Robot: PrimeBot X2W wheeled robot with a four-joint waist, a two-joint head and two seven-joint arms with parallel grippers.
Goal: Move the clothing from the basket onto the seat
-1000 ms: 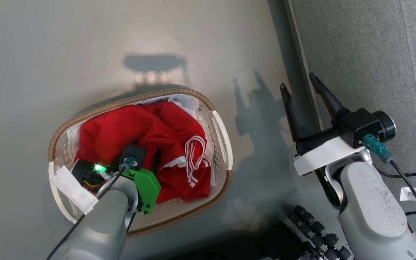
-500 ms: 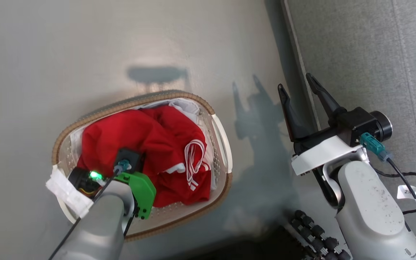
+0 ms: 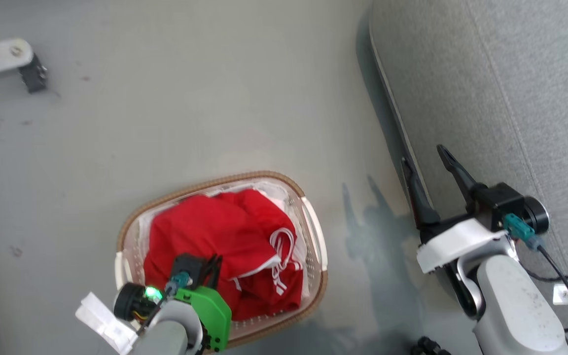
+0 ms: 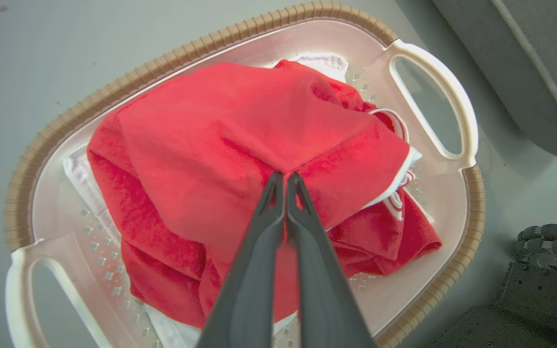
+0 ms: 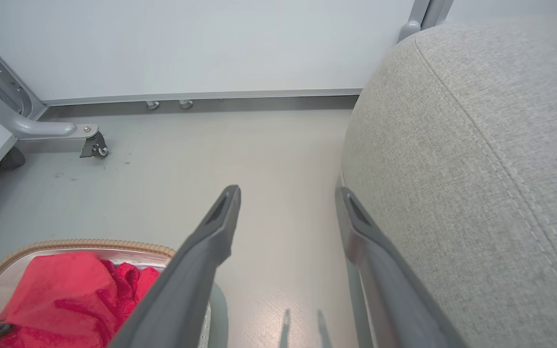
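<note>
My right gripper grabs the red clothing by its bunched top [image 3: 229, 233] next, to move the clothing from the basket onto the grey seat [image 3: 491, 74].
The red clothing [image 4: 240, 125] lies heaped in the oval white basket [image 4: 162, 63] with its brown rim, on the floor. My left gripper [image 4: 282, 176] is shut on a fold of the top garment, and the fabric rises to a peak at the fingertips. From the head view, the left gripper [image 3: 214, 261] hangs over the clothing [image 3: 215, 231] at the near side of the basket [image 3: 313, 231]. White stripe trim [image 3: 281, 246] shows on the right of the pile. My right gripper [image 3: 422, 155] is open and holds nothing, hovering beside the edge of the grey seat [image 3: 491, 74].
A white liner [image 4: 322, 60] peeks out under the clothing. A metal frame leg with a caster [image 5: 85, 140] stands by the far wall. My base's black rollers [image 4: 549, 237] sit just right of the basket. Bare floor [image 3: 190, 123] stretches beyond the basket.
My left gripper has shut on the red fabric and drawn it up into a peak. The head camera has moved, so the whole picture has shifted; the right gripper stays open.
</note>
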